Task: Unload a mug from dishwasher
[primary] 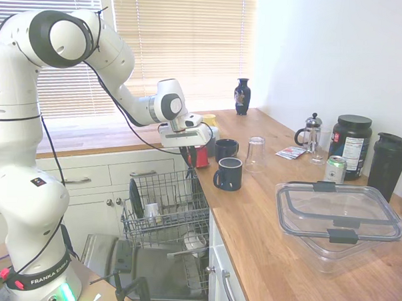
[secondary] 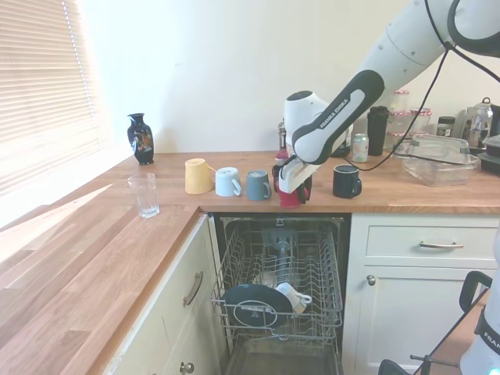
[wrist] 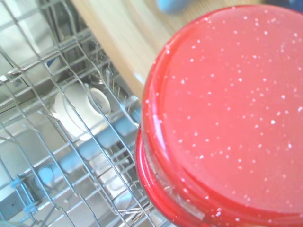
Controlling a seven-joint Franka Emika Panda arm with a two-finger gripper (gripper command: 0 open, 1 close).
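The mug stays in my gripper for now until it is farther back, since the red mug's rim overhangs the rack at the wooden counter's edge.
The red mug hangs upside down at counter height with my gripper shut on it. It sits right at the front edge of the wooden counter, above the dishwasher, whose wire rack is pulled out and whose door is folded down. In the wrist view the mug's white-speckled red base fills most of the picture. Beneath it lie the rack wires and a small white cup.
Just behind the held mug stand a grey mug, a pale blue cup, a yellow cup and two dark blue mugs. A glass and a clear lidded container are further along. A dark plate stands in the rack.
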